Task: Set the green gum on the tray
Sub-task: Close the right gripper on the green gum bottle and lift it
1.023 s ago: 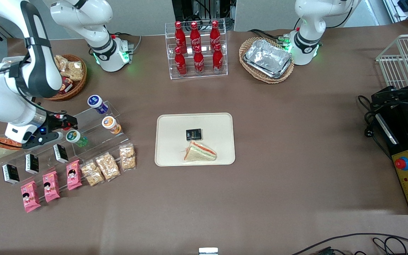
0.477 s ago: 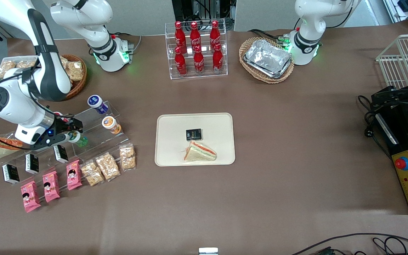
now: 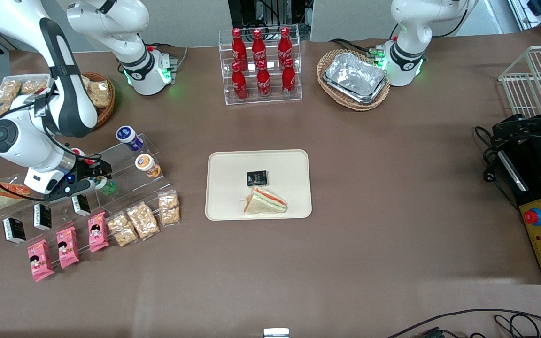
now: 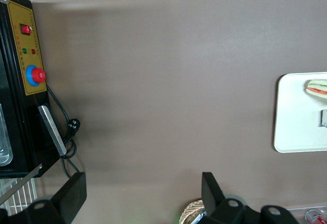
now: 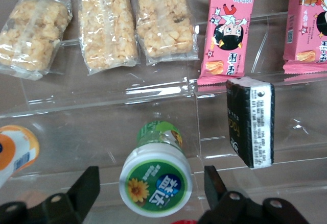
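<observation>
The right gripper should grab the green gum by its white cap (image 5: 155, 180) to put the gum on the tray.
The green gum (image 5: 156, 183) lies on the clear acrylic step stand, its white cap with the green label facing my wrist camera. In the front view only its green body (image 3: 108, 188) shows past the gripper. My right gripper (image 5: 149, 189) is open, with one finger (image 5: 86, 188) on each side of the cap and a gap on both sides. In the front view the gripper (image 3: 94, 180) is at the stand, toward the working arm's end of the table. The beige tray (image 3: 228, 188) lies mid-table and holds a sandwich (image 3: 265, 201) and a small black packet (image 3: 257, 178).
On the stand (image 3: 125, 188) beside the green gum are an orange gum bottle (image 3: 145, 164) and a blue one (image 3: 127, 134). Black boxes (image 5: 251, 122), pink snack packets (image 5: 229, 30) and rice-cracker packs (image 5: 108, 25) lie nearer the front camera. A cola bottle rack (image 3: 261, 65) and a foil-tray basket (image 3: 354, 79) stand farther off.
My right gripper has moved in onto the green gum, so its fingers now straddle the cap, which they cover in the front view. The gum has not moved.
</observation>
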Controlling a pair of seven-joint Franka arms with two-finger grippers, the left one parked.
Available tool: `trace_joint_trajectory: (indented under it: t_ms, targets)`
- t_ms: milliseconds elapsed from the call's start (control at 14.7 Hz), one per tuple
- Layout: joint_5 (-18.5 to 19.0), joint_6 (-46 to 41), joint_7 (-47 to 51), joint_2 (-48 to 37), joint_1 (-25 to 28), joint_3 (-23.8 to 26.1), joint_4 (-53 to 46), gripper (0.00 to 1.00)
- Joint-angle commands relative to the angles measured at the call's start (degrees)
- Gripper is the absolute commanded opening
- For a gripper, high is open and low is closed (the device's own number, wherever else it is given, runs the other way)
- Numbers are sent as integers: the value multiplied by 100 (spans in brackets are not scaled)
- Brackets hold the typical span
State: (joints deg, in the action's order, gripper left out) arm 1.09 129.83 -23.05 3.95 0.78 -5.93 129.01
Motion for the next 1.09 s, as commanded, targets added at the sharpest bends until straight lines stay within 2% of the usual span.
trace_joint_trajectory:
  t_ms: [0, 136, 273, 409, 545, 750, 1023]
  targets:
    - [-83, 139, -147, 9, -16, -4, 124, 90]
    - [-83, 227, -191, 0, -25, -4, 168, 89]
    - [-83, 227, -261, 0, -34, -4, 177, 81]
    - [-83, 227, -314, -17, -25, -4, 168, 64]
    - [-91, 209, -559, -17, -51, -13, 116, 51]
    - [-109, -106, -753, -26, -43, -136, -235, 47]
    - [-118, -1474, -736, -35, 1, -136, -1297, 44]
